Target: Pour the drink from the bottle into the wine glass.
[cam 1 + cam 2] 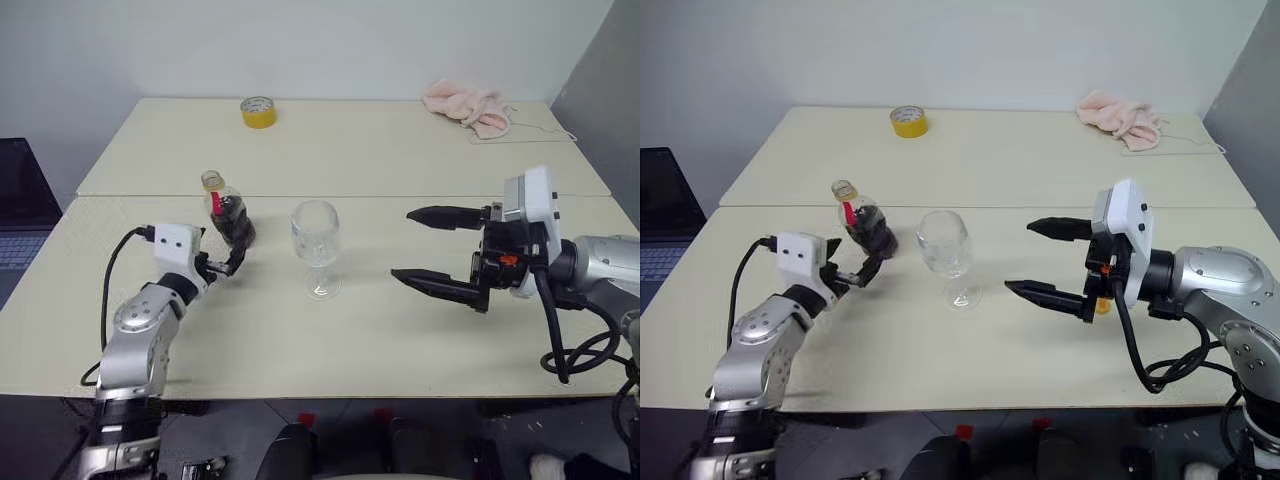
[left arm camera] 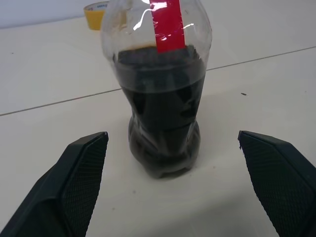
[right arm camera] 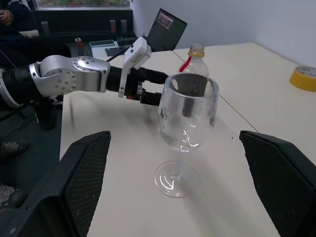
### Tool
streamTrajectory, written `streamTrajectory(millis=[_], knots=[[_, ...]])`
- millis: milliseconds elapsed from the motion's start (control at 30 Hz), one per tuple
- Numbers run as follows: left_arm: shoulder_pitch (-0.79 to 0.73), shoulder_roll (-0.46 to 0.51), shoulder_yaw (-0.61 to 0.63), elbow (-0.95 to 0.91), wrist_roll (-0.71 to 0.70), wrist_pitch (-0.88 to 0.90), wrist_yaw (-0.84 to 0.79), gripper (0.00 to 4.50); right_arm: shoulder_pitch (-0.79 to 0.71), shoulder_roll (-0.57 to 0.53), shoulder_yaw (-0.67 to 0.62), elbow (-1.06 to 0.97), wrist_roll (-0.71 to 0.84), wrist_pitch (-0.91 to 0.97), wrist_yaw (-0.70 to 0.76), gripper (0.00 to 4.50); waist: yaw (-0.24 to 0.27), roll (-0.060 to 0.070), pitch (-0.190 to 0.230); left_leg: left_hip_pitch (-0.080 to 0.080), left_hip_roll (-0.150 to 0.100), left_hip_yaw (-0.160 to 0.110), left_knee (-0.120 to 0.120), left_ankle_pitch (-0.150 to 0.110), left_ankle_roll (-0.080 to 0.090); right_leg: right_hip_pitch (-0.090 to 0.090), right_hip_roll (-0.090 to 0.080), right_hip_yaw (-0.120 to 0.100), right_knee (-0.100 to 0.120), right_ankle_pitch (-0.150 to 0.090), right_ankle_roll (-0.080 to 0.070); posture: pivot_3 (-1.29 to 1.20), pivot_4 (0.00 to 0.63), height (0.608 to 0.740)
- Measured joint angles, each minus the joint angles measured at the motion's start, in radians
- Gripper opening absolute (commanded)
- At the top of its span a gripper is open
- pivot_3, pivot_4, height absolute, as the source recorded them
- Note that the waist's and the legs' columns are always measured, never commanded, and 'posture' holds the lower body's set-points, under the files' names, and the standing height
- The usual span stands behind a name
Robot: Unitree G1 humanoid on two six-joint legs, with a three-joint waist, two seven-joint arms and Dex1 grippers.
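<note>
The bottle's upper body [image 1: 223, 201] bulges and slopes, so the robot's left gripper should next pick up the bottle by the narrow part just above its base [image 1: 235, 222] to pour.
The bottle [image 1: 229, 213] stands upright on the left of the table, clear plastic with a red label strip and a yellowish top, about half full of the dark drink [image 2: 160, 106]. My left gripper [image 1: 228, 262] is open just in front of it, and in the left wrist view the bottle stands a little ahead of the two fingers, apart from both. The wine glass [image 1: 316, 240] stands empty to the right of the bottle. My right gripper [image 1: 402, 243] hovers open to the right of the glass, pointing at it, with nothing between its fingers.
A yellow tape roll [image 1: 258, 111] lies at the back of the table [image 1: 400, 150]. A pink cloth [image 1: 468, 106] lies at the back right. A dark laptop [image 1: 15, 215] sits beyond the table's left edge. A seam runs across between the two tabletops.
</note>
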Motion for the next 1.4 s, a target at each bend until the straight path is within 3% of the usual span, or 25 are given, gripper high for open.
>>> streamTrajectory(millis=[767, 867, 1133, 1233, 1400], knots=[[-0.241, -0.068, -0.034, 0.343, 0.054, -0.121, 0.012, 4.5, -0.046, 0.028, 0.041, 0.01, 0.022, -0.006, -0.04, 4.47, -0.001, -0.001, 0.0, -0.001, -0.001, 0.0, 0.001, 0.0, 0.0, -0.001, -0.001, 0.0, 0.0, 0.0, 0.0, 0.0, 0.15, 0.74], [-0.247, -0.068, -0.034, 0.363, 0.055, -0.14, 0.011, 3.89, -0.046, 0.028, 0.041, 0.009, 0.023, -0.008, -0.042, 4.5, -0.001, -0.001, 0.0, -0.001, -0.001, 0.0, 0.001, 0.0, 0.0, -0.001, -0.001, -0.001, 0.0, 0.0, 0.0, 0.0, 0.15, 0.74], [-0.248, -0.068, -0.034, 0.37, 0.053, -0.159, -0.006, 1.45, -0.046, 0.029, 0.041, 0.009, 0.024, -0.011, -0.055, 4.5, -0.001, -0.001, 0.0, -0.001, -0.001, -0.001, 0.001, 0.0, 0.0, -0.001, -0.001, -0.001, 0.0, 0.0, 0.0, 0.0, 0.15, 0.74], [-0.247, -0.068, -0.034, 0.368, 0.05, -0.157, -0.009, 1.03, -0.046, 0.031, 0.042, 0.009, 0.024, -0.012, -0.059, 4.5, -0.001, -0.001, 0.0, -0.001, -0.001, 0.0, 0.001, 0.0, 0.0, -0.001, -0.001, -0.001, 0.0, 0.0, 0.0, 0.0, 0.15, 0.74], [-0.213, -0.057, -0.038, 0.295, 0.045, -0.128, -0.043, 0.87, -0.046, 0.033, 0.043, 0.008, 0.024, -0.012, -0.065, 4.5, -0.001, -0.001, 0.0, -0.002, -0.001, 0.0, 0.001, 0.0, 0.0, -0.002, -0.001, 0.0, 0.0, 0.0, 0.0, 0.0, 0.15, 0.74]])
